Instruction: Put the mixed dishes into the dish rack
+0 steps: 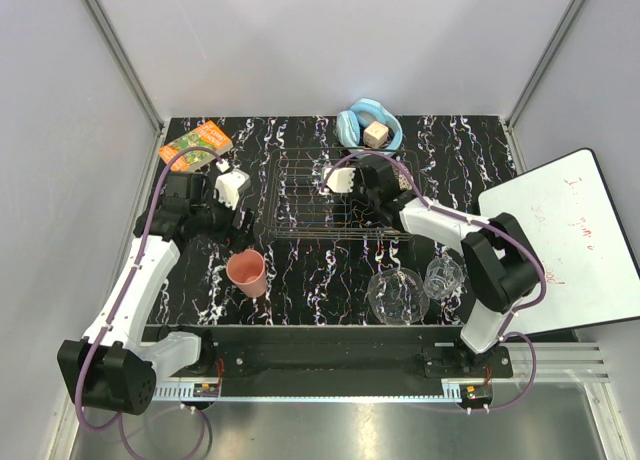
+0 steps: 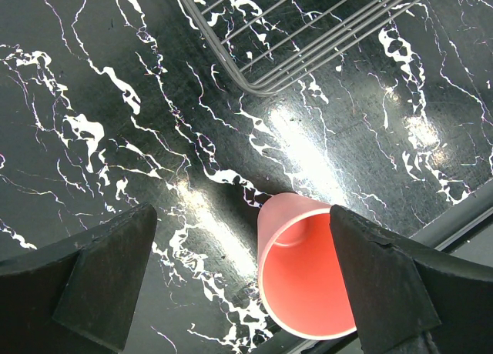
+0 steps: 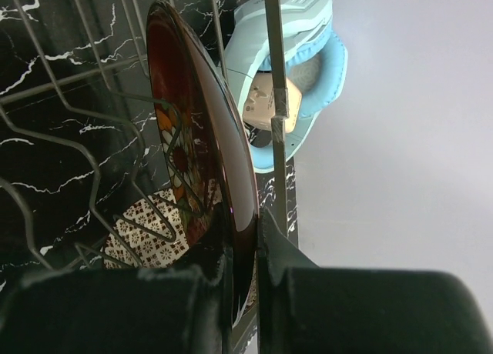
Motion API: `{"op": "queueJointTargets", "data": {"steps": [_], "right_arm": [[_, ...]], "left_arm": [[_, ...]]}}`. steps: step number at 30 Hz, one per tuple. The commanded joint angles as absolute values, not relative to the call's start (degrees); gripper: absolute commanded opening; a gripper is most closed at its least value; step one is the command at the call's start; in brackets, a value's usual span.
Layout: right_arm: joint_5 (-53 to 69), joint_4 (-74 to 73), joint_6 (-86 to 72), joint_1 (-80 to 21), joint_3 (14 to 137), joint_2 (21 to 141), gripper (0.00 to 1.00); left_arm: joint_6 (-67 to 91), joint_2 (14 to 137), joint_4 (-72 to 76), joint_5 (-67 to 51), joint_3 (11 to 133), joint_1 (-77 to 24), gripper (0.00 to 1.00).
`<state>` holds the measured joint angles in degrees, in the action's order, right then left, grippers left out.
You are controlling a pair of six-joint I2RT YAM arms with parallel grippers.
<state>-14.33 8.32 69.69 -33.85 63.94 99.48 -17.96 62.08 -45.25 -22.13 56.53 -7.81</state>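
I should open my right gripper now, because the red floral plate (image 3: 192, 123) stands on edge among the rack wires and would rest in the rack.
The wire dish rack (image 1: 300, 195) sits mid-table. My right gripper (image 1: 350, 185) reaches into its far right part. In the right wrist view it (image 3: 245, 254) is shut on the rim of the red floral plate (image 3: 192, 123), which stands on edge among the rack wires (image 3: 46, 138). A patterned bowl (image 3: 142, 223) shows low behind the plate. The pink cup (image 1: 247, 271) stands in front of the rack's left corner. My left gripper (image 1: 238, 208) hovers open above it. In the left wrist view the cup (image 2: 304, 269) lies close to the right finger of that gripper (image 2: 243, 238).
A clear glass bowl (image 1: 397, 295) and a clear glass cup (image 1: 444, 277) stand at the near right. A pair of light-blue headphones with a tan cube (image 1: 368, 127) lies behind the rack. An orange-green book (image 1: 195, 144) is at the far left, a whiteboard (image 1: 570, 240) at the right.
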Motion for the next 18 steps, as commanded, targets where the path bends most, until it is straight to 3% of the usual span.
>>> {"op": "queueJointTargets", "data": {"steps": [1, 7, 17, 18], "right_arm": [[-13.3, 13.8, 66.1, -33.8, 65.3, 99.3, 0.00], [-15.0, 13.5, 62.9, -33.7, 65.6, 100.7, 0.01], [-18.6, 12.7, 56.0, -33.8, 64.2, 100.5, 0.30], [-19.1, 12.7, 55.5, -33.8, 64.2, 100.2, 0.37]], "left_arm": [[-17.9, 60.6, -42.8, -23.5, 56.8, -7.5, 0.99], [-18.0, 60.6, -42.8, -23.6, 56.8, -7.5, 0.99], [-18.9, 59.8, -43.7, -23.4, 56.6, -7.5, 0.99], [-19.0, 59.6, -43.7, -23.3, 56.6, -7.5, 0.99]]}}
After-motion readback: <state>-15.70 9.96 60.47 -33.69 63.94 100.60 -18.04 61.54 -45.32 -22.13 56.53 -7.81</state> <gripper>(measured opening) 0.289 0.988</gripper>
